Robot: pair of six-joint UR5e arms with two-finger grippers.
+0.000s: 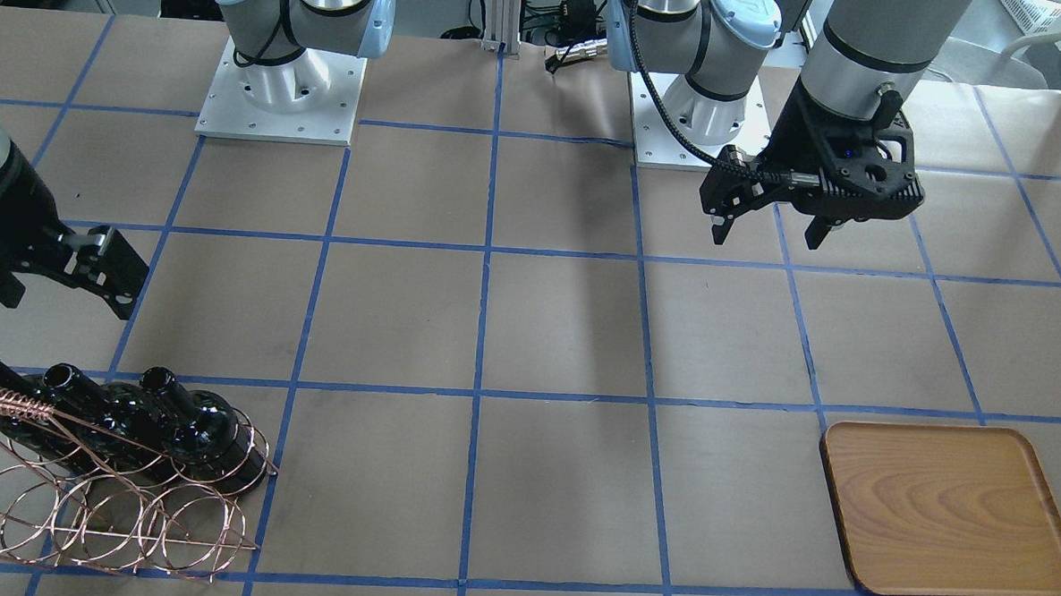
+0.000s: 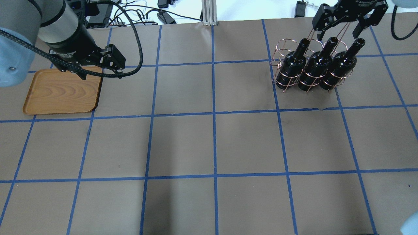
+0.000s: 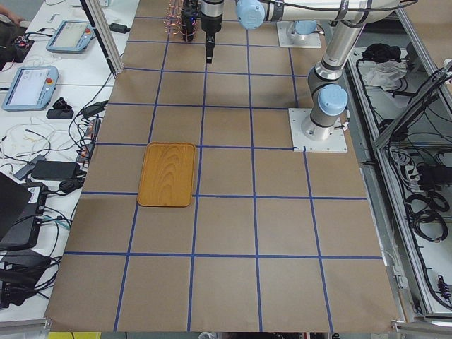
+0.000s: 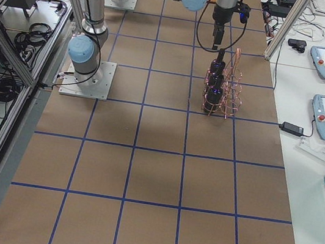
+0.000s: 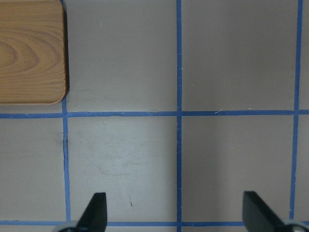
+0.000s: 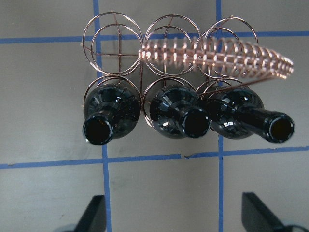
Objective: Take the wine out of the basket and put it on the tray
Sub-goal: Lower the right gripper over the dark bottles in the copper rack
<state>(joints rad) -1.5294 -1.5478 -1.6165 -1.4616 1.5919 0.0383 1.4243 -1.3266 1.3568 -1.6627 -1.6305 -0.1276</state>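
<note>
The middle bottle has bottles close on both sides in the basket. My right gripper next needs to grab the middle bottle by its raised neck (image 1: 72,384) (image 6: 189,118).
Three glossy black wine bottles (image 2: 315,67) stand upright side by side in the copper wire basket (image 2: 281,80) at the far right of the overhead view, necks up. In the right wrist view their open mouths face the camera (image 6: 193,123) under the coiled handle (image 6: 217,53). My right gripper (image 2: 339,32) is open and empty, hanging above the bottle necks without touching them. The wooden tray (image 2: 62,91) lies empty at the far left. My left gripper (image 2: 99,72) is open and empty, above the table at the tray's corner (image 5: 29,53).
The brown table carries a grid of blue tape lines (image 2: 214,114). The two arm bases (image 1: 280,81) stand at the robot's side. Cables and an aluminium post (image 2: 207,13) sit beyond the far edge. Basket and tray lie at opposite ends.
</note>
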